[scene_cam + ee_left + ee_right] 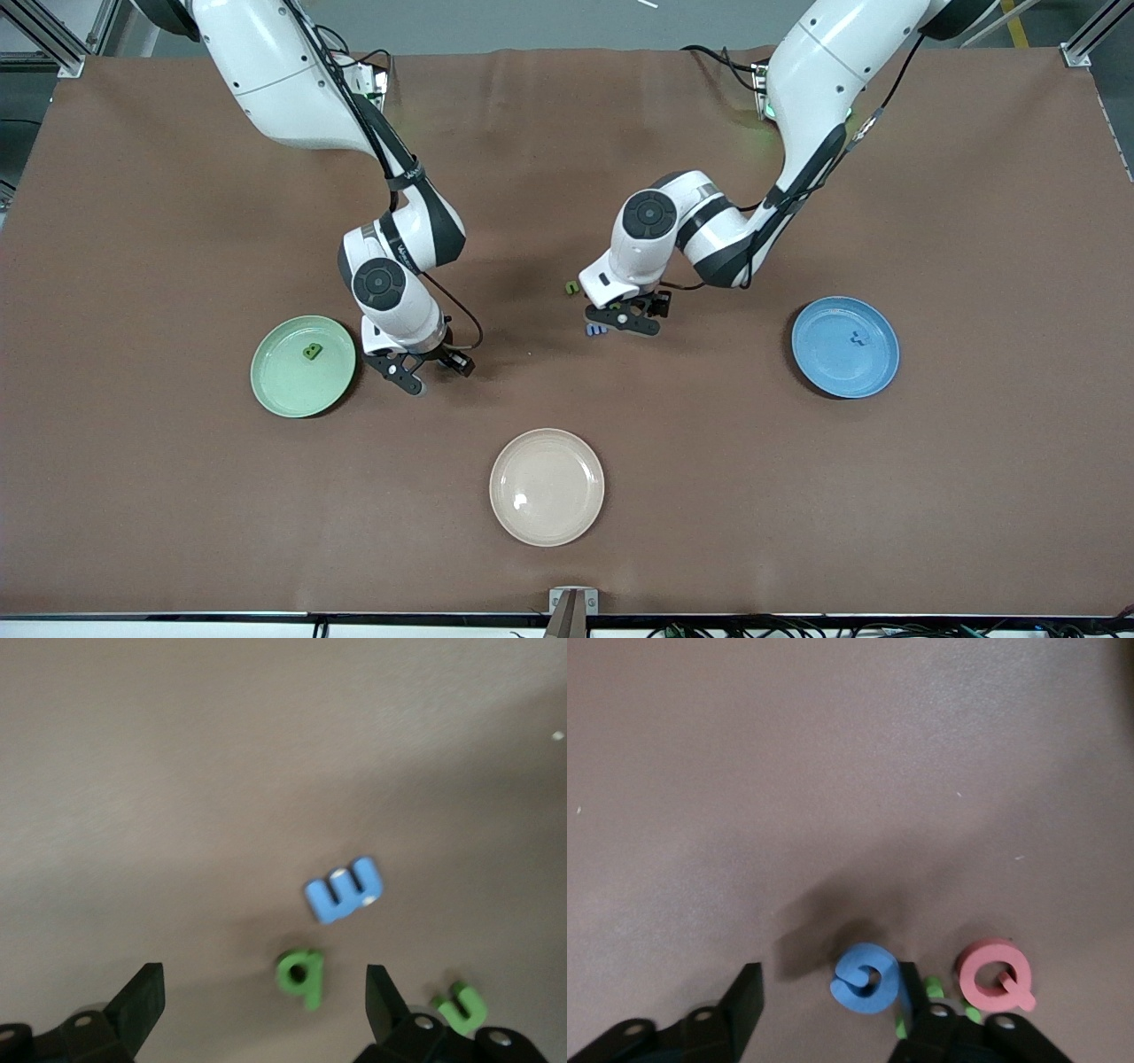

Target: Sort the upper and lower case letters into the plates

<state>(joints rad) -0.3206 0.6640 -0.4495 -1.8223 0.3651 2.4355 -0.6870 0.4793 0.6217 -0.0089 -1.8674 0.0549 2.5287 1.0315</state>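
Note:
The left gripper grabs the green "q" by its round loop (pixel 297 973) next. Then it sorts that lower case letter onto the blue plate.
The mint green plate (pixel 285 390) lies toward the right arm's end and holds a green letter (pixel 312 352). The blue plate (pixel 833 368) lies toward the left arm's end and holds a blue letter (pixel 858 337). My left gripper (pixel 623 317) is open, low over the table's middle. In its wrist view it (pixel 266 1003) has a green "q" (pixel 301 975) between its fingers, with a blue letter (pixel 344 890) and a green "u" (pixel 461 1006) close by. My right gripper (pixel 425 368) is open beside the green plate. In its wrist view it (pixel 828 1003) has a blue curled letter (pixel 866 978) close to one finger, and a red "Q" (pixel 995 979) lies outside.
A cream-beige plate (pixel 547 486) lies empty near the front edge, midway along the table. A blue letter (pixel 595 330) and a small green letter (pixel 572 287) show beside the left gripper. Small green pieces (pixel 931 988) lie by the right gripper's finger.

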